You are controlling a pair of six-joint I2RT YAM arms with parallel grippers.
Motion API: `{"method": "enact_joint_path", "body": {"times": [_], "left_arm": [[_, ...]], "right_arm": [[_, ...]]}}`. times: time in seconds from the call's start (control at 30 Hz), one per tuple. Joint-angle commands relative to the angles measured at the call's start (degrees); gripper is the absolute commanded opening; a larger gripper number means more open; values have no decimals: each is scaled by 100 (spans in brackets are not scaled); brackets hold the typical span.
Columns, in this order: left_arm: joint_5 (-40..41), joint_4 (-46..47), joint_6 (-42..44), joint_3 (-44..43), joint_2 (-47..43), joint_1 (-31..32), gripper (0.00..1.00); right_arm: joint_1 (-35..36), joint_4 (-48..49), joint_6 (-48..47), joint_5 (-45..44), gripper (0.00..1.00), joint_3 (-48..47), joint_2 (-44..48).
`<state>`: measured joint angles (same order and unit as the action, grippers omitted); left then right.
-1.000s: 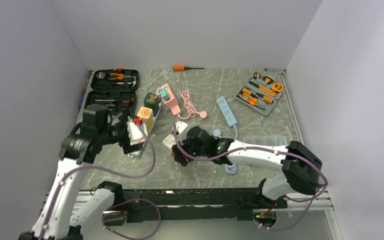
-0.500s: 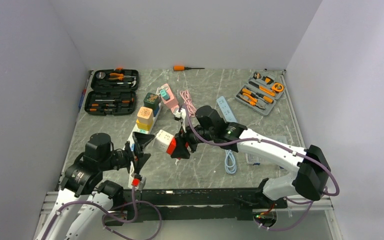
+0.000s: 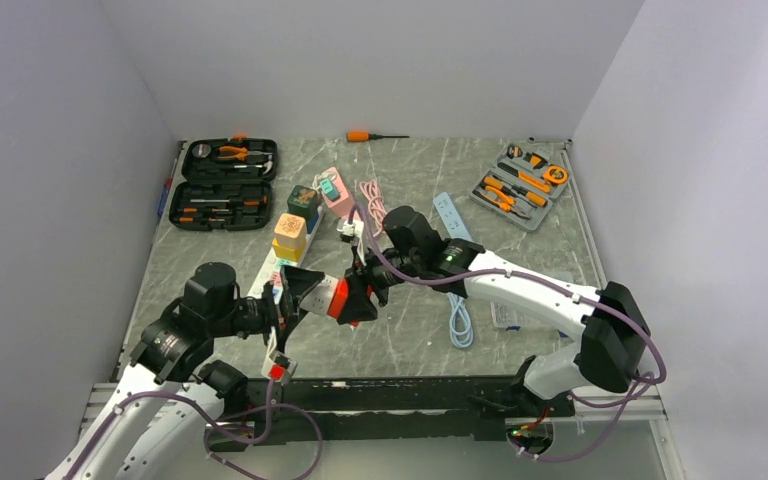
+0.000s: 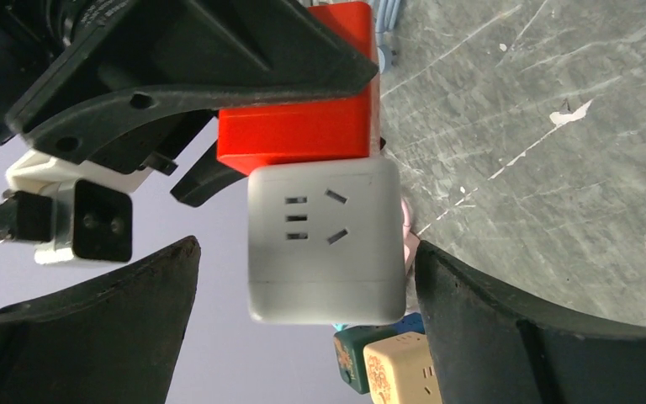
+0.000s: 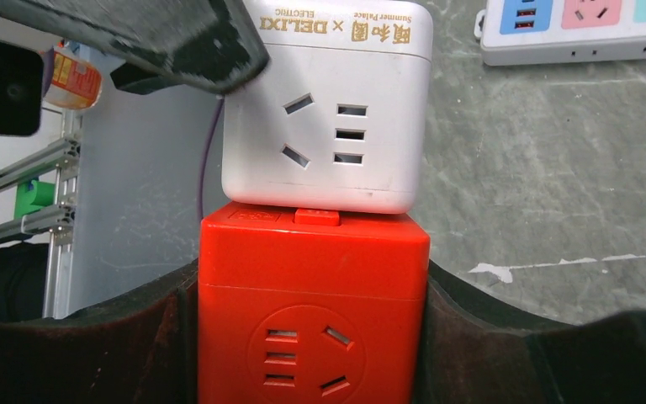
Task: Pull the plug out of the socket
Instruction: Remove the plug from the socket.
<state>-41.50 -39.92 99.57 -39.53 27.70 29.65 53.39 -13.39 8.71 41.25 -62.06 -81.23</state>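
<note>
I need to grab the white cube adapter (image 3: pixel 319 295) (image 4: pixel 327 244) by its opposite sides with my left gripper next. Then I can pull it off the red cube.
A white cube adapter (image 5: pixel 328 118) sits joined onto a red cube socket (image 5: pixel 313 311), both held above the table. My right gripper (image 5: pixel 313 290) is shut on the red cube's sides. In the left wrist view the white cube (image 4: pixel 324 244) lies between the fingers of my left gripper (image 4: pixel 304 248), which is open with gaps on both sides, and the red cube (image 4: pixel 299 118) is beyond it. From the top, my left gripper (image 3: pixel 305 293) meets my right gripper (image 3: pixel 355 298) at the red cube (image 3: pixel 337 298). The white cube is visible there.
A white power strip carrying a tan cube (image 3: pixel 290 233) and a green cube (image 3: pixel 302 200) lies at left centre. A black tool case (image 3: pixel 228 185), pink strip (image 3: pixel 338 198), blue strip (image 3: pixel 453 222), blue cable (image 3: pixel 460 325), orange tool tray (image 3: pixel 520 185) and screwdriver (image 3: pixel 365 135) lie around.
My right gripper lifted the joined cubes off the table and carried them left. My left gripper swung from the power strip towards them; its open fingers now straddle the white cube.
</note>
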Motion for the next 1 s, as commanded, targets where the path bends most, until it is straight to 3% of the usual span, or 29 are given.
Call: {"method": "enact_joint_path", "body": {"times": [0.0, 0.2, 0.27, 0.57, 0.77, 0.87, 0.97], "left_arm": [[61, 83, 259, 24, 163, 95, 99], [236, 282, 206, 30, 344, 182, 99], [307, 249, 292, -37, 445, 211, 95], [533, 283, 236, -275, 769, 476, 54], [950, 192, 168, -330, 871, 671, 14], [1094, 293, 217, -253, 901, 681, 3], [1119, 590, 390, -46, 927, 709, 0]], "right_arm": [[-10, 595, 89, 418, 0, -476, -16], [30, 594, 62, 500, 0, -611, -123], [38, 593, 57, 513, 0, -631, -153], [31, 612, 60, 447, 0, -655, -323], [34, 418, 19, 395, 0, -513, -316], [36, 265, 7, 261, 0, -257, -193], [35, 337, 102, 79, 0, 197, 83]]}}
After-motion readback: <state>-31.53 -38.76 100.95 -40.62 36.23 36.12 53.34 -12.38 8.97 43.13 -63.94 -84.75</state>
